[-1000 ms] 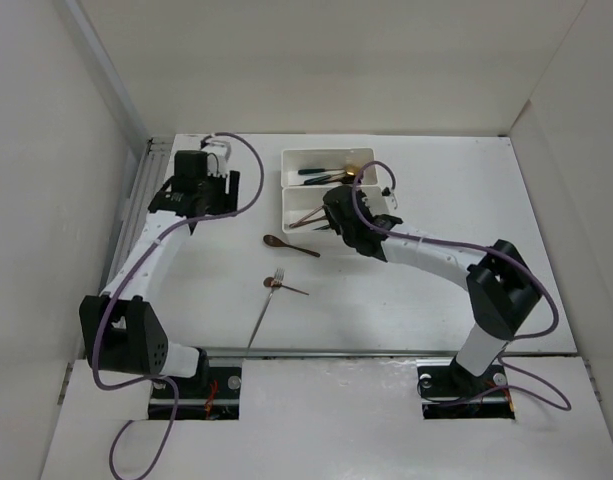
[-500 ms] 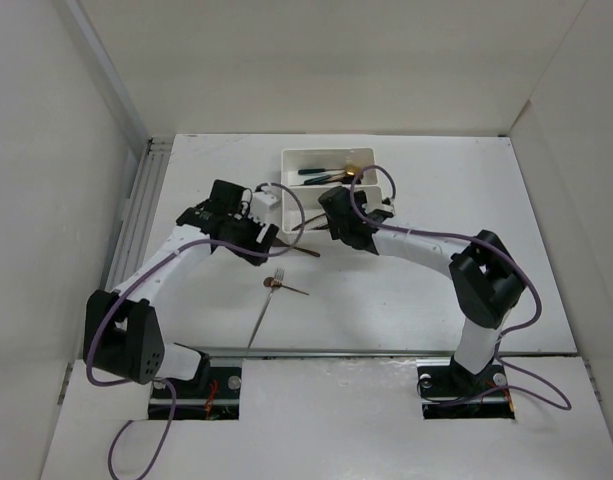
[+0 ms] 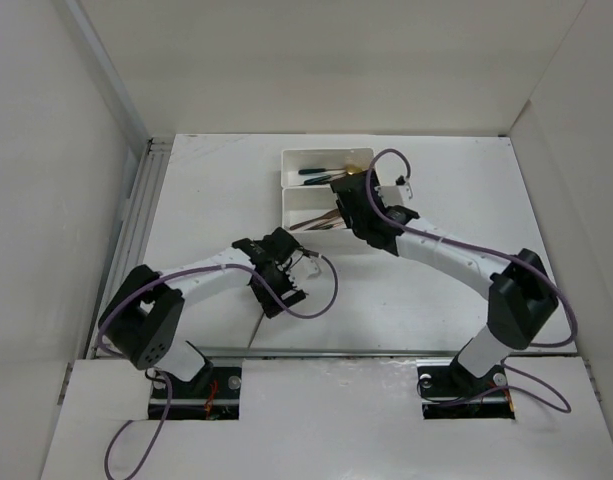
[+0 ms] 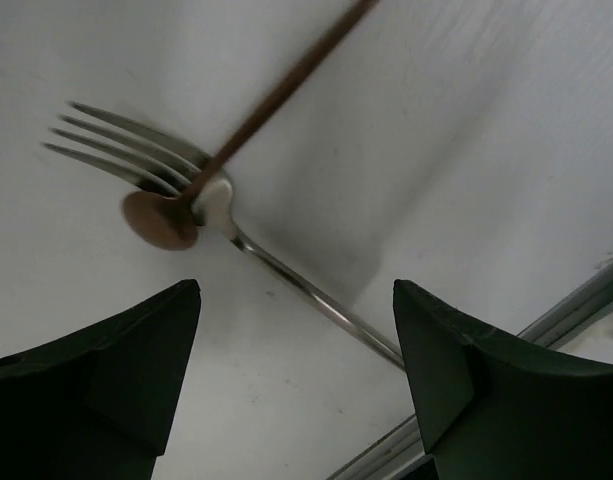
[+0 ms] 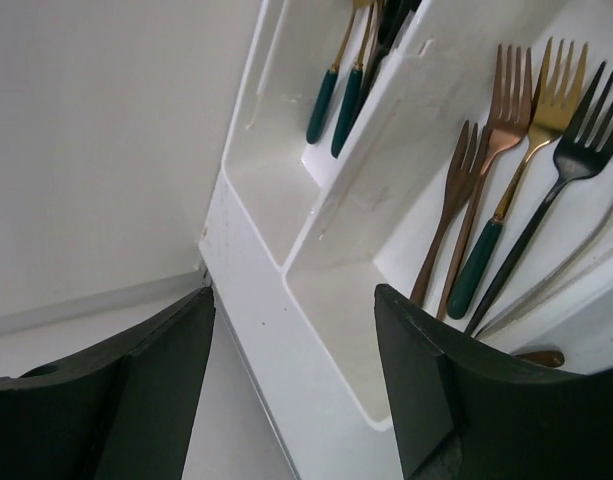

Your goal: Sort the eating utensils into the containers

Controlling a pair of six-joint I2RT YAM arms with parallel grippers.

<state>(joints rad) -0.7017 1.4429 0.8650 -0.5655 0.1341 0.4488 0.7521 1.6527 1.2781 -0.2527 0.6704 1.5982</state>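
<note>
My left gripper grabs the silver fork by its slim handle (image 4: 321,298) next, so the fork's prongs stay free to enter the fork tray.
A silver fork (image 4: 286,275) lies on the table with a small copper spoon (image 4: 161,220) resting across its neck. My left gripper (image 4: 296,400) hovers open just above them, its fingers (image 4: 96,380) on either side of the fork's handle (image 3: 254,330) and nothing between them. Two white trays stand one behind the other at the back. The far tray (image 5: 256,180) holds teal-handled utensils (image 5: 324,100). The near tray (image 5: 346,300) holds copper, gold and black forks (image 5: 506,110). My right gripper (image 5: 291,400) is open and empty above the near tray's end (image 3: 291,210).
The left arm (image 3: 201,280) lies low across the table's left half, and its purple cable loops beside the wrist. The right arm (image 3: 456,260) stretches from its base to the trays. White walls close in the table on three sides. A metal rail runs along the near edge.
The left arm swung from the back left corner down to the fork and small spoon, opening slightly wider. The right gripper opened over the near tray and drew back a little.
</note>
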